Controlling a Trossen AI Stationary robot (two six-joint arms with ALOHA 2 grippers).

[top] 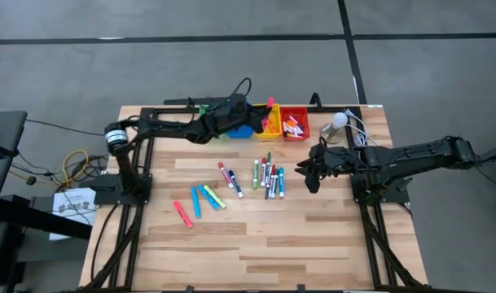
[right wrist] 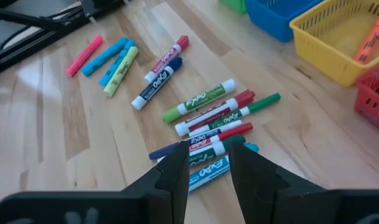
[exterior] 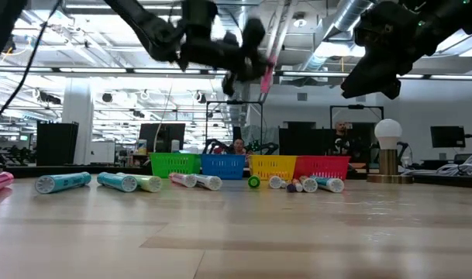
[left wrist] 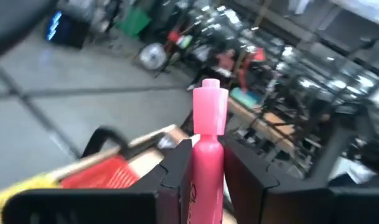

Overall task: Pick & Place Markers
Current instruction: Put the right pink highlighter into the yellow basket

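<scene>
My left gripper now keeps holding the marker until it is lower, since the pink marker (left wrist: 209, 137) stands high above the yellow bin (left wrist: 21, 194).
My left gripper (top: 262, 111) is up over the bins at the table's far edge, shut on a pink marker (left wrist: 206, 146). In the low view that marker (exterior: 267, 71) hangs in the air above the yellow bin (exterior: 273, 165). My right gripper (right wrist: 209, 163) is open and hovers over a cluster of red, green, blue and black markers (top: 268, 175) lying flat on the wood. More markers, pink (top: 182, 214), cyan (top: 195, 201) and yellow (top: 215, 196), lie toward the left. An orange marker (right wrist: 369, 38) lies in the yellow bin. My left gripper pinches the pink marker's barrel (left wrist: 205, 163) between its two fingers, just behind the cap. The marker lies along the fingers, and its cap (left wrist: 210, 102) sticks out past the fingertips. It is lifted clear, steeply tilted above the bins.
Green (exterior: 176, 163), blue (exterior: 223, 164), yellow and red (exterior: 322, 165) bins stand in a row at the far edge; the red one (top: 295, 124) holds several markers. A white round lamp (top: 339, 120) stands right of them. Bare wood lies toward the near edge (top: 256, 252).
</scene>
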